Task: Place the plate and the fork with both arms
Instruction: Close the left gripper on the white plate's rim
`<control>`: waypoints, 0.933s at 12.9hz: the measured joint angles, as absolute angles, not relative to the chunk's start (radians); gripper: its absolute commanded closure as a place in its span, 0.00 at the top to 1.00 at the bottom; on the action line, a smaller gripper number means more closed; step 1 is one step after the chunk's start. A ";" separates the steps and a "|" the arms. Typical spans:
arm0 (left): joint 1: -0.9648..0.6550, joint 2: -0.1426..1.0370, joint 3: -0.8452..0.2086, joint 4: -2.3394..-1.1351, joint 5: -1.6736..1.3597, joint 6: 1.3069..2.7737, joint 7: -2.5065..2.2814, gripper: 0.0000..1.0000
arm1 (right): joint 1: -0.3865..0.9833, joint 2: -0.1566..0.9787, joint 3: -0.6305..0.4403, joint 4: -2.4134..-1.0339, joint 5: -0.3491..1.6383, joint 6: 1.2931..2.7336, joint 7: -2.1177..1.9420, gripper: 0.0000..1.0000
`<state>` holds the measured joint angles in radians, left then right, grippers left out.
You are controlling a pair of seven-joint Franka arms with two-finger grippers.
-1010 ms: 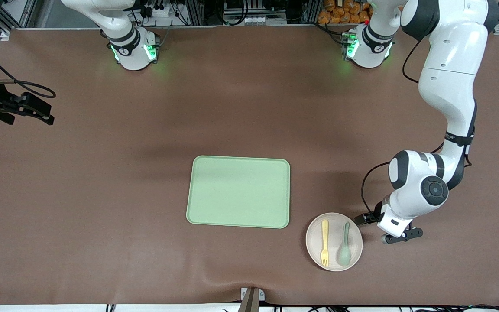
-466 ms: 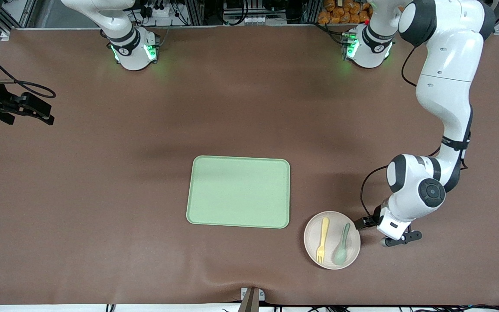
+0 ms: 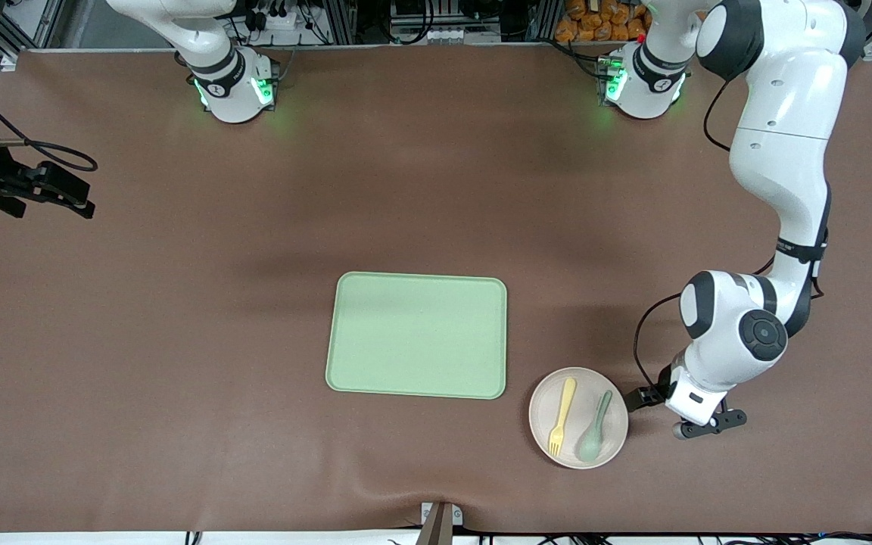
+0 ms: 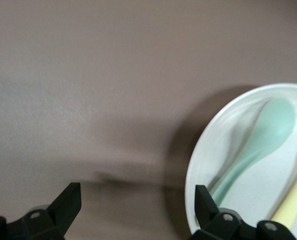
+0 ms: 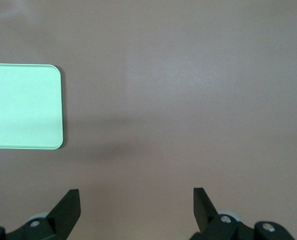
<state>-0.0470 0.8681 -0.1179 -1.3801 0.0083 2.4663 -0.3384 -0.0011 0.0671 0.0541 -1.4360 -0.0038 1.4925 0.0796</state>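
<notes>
My left gripper will next grab the plate by its rim. Then it will set the plate with its fork onto the green tray.
The off-white plate lies on the brown table near the front edge, toward the left arm's end. The pale yellow fork and a pale green spoon lie on it side by side. My left gripper is low beside the plate, open wide, with one finger at the plate's rim. In the left wrist view the left gripper is open over bare table beside the plate, with the spoon and fork in sight. My right gripper waits at the right arm's end, open and empty.
A pale green rectangular tray lies in the middle of the table, beside the plate and a little farther from the front camera; its corner shows in the right wrist view. A small bracket sits at the table's front edge.
The plate has slid and turned slightly toward the right arm's end. The left gripper dipped in to the plate's rim, then shifted a little nearer the front edge. The right arm has not moved.
</notes>
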 measured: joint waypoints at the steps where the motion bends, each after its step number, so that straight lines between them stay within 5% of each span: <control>1: -0.047 0.865 -0.118 -1.379 0.008 2.466 -0.344 1.00 | -0.001 0.067 0.054 -1.436 -0.004 1.493 0.080 1.00; 12: -0.092 0.951 -0.117 -1.369 0.008 2.708 -0.453 1.00 | -0.001 0.067 0.054 -1.436 -0.004 1.493 0.080 1.00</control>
<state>-0.0922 0.9512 -0.1170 -1.3686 0.0079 2.7077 -0.4526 -0.0011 0.0671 0.0539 -1.4361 -0.0038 1.4926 0.0796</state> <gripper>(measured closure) 0.000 0.000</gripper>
